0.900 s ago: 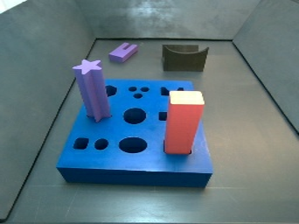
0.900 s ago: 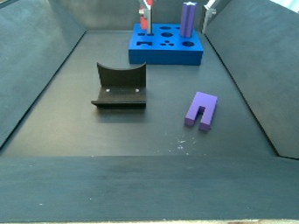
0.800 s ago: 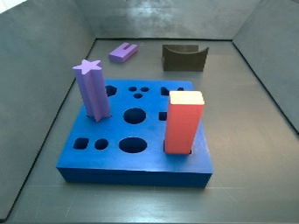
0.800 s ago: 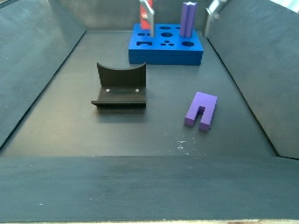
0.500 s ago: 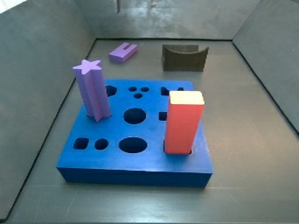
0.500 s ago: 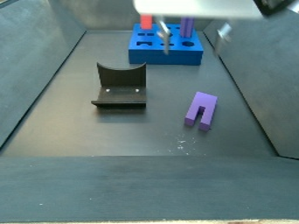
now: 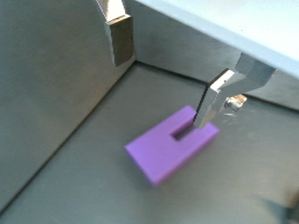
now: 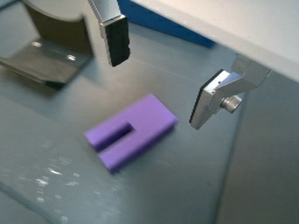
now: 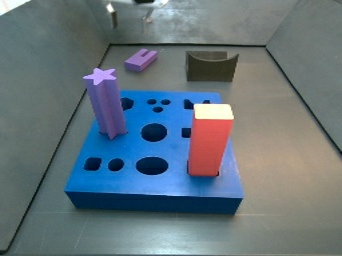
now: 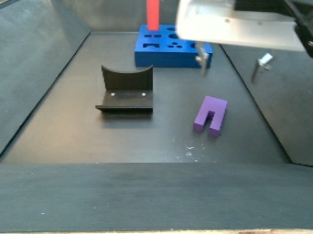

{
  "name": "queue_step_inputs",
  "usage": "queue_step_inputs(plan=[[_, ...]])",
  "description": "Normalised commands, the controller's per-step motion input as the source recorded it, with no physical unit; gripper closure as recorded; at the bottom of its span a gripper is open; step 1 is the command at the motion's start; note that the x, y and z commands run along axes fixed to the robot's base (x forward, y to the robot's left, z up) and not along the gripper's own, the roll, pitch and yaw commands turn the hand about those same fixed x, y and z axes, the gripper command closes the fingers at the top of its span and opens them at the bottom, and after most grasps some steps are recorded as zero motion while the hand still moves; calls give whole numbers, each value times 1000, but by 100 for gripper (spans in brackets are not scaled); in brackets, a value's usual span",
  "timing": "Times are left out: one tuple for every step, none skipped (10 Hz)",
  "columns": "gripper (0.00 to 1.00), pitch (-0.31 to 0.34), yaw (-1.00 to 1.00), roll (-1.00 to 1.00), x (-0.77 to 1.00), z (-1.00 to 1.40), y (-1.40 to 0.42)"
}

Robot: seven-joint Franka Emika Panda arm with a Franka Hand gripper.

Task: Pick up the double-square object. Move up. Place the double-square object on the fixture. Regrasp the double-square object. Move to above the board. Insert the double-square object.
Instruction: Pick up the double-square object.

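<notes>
My gripper should next pick up the double-square object by its solid end (image 9: 147, 55) to set the double-square object on the fixture (image 9: 211, 65).
The double-square object (image 10: 211, 115) is a small light-purple block with a slot in one end, lying flat on the dark floor next to a side wall. It shows in both wrist views (image 7: 173, 145) (image 8: 131, 131) and far back in a side view (image 9: 142, 59). My gripper (image 10: 232, 60) hangs open above it, and its tips just enter the upper edge of a side view (image 9: 128, 6). Between the silver fingers (image 8: 114, 40) (image 7: 212, 101) there is nothing. The dark notched fixture (image 10: 124, 90) (image 9: 211, 65) (image 8: 47, 54) stands apart from the block. The blue board (image 9: 158, 150) (image 10: 166, 47) lies at the other end of the bin.
On the board stand a tall purple star-topped column (image 9: 106, 100) and a red rectangular block (image 9: 210, 140). Grey sloping walls (image 9: 301, 90) enclose the floor, and one wall runs close beside the double-square object (image 7: 59, 105).
The gripper has come into one side view and moved from over the board to above the double-square object. The block, fixture and board have not moved.
</notes>
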Motion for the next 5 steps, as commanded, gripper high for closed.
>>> queue_step_inputs(plan=[[0, -104, -357, -361, 200, -377, -80], [0, -90, -274, -360, 363, -380, -97], [0, -77, -191, -317, 486, -454, -71], [0, -27, -151, -307, 426, -474, -51], [0, 0, -163, -320, 309, -451, -49]])
